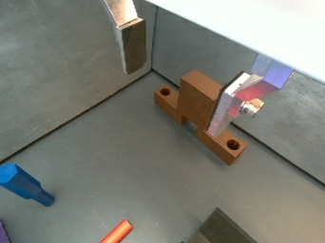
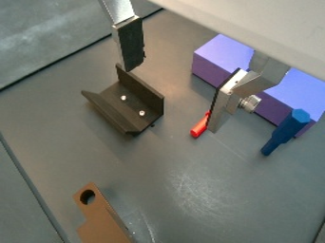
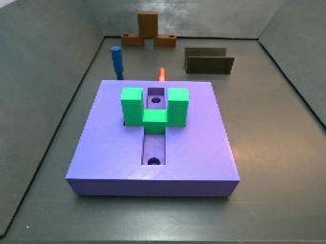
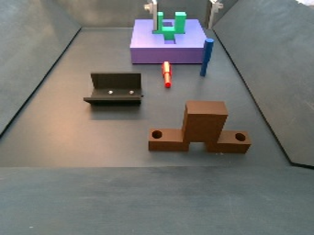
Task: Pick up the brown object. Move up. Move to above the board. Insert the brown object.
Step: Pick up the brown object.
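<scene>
My gripper will grip the brown object next by that thick middle block (image 1: 200, 97). The object's middle block rises with flat sides facing each other, between low arms with round holes.
The brown object (image 4: 203, 128) rests on the grey floor near a wall, apart from everything else. It has a thick middle block and a short arm with a round hole on each side. It also shows in a wrist view (image 1: 197, 112) and far back in a side view (image 3: 151, 30). One arm of it shows in a wrist view (image 2: 95, 216). My gripper (image 1: 173, 102) is open and empty, well above the floor, also seen in the wrist view (image 2: 174, 100). The lavender board (image 3: 192, 143) carries a green U-shaped block (image 3: 155, 107). In a side view the board (image 4: 147, 39) lies at the far end.
The dark fixture (image 4: 114, 89) stands on the floor between the brown object and the board. A thin red-orange peg (image 4: 167, 73) lies beside the board. A blue peg (image 4: 207, 55) stands upright at the board's corner. Grey walls enclose the floor.
</scene>
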Available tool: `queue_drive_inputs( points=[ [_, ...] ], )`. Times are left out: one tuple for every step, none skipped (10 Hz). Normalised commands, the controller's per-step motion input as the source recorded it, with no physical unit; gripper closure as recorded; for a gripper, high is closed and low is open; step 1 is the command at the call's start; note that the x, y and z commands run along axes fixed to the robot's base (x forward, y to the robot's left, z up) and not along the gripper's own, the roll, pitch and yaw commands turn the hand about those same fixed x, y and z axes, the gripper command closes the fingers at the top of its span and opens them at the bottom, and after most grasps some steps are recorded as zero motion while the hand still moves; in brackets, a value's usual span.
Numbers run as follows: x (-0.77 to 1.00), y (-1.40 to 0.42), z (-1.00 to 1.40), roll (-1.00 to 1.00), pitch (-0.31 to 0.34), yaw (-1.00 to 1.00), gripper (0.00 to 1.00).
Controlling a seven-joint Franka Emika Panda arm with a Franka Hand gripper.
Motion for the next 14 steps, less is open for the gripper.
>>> queue_drive_inputs(
  points=[
    [0.00,0.00,0.00,0.00,0.000,0.00,0.00],
    [0.03,0.26,-0.08,0.00,0.000,-0.05,0.00],
    [-0.07,0.74,-0.26,0.00,0.000,-0.26,0.00],
    [-0.08,0.74,-0.29,0.00,0.000,-0.27,0.00],
    [-0.05,0.69,-0.31,0.00,0.000,-0.33,0.00],
    [-0.03,0.67,-0.29,0.00,0.000,-0.35,0.00],
    [-0.03,0.67,-0.27,0.00,0.000,-0.34,0.00],
    [-0.05,0.71,-0.32,-0.03,-0.036,-0.26,0.00],
    [-0.05,0.53,-0.30,0.00,-0.043,-0.22,0.00],
    [-0.24,0.38,-0.35,-0.02,-0.081,-0.27,0.00],
    [-0.25,0.25,-0.39,-0.08,-0.096,-0.17,0.00],
    [-0.20,0.18,-0.32,-0.12,-0.126,-0.02,0.00],
    [-0.05,0.10,-0.26,-0.19,-0.080,0.00,0.00],
    [0.00,0.11,-0.24,-0.15,-0.041,0.00,0.00]
  ],
)
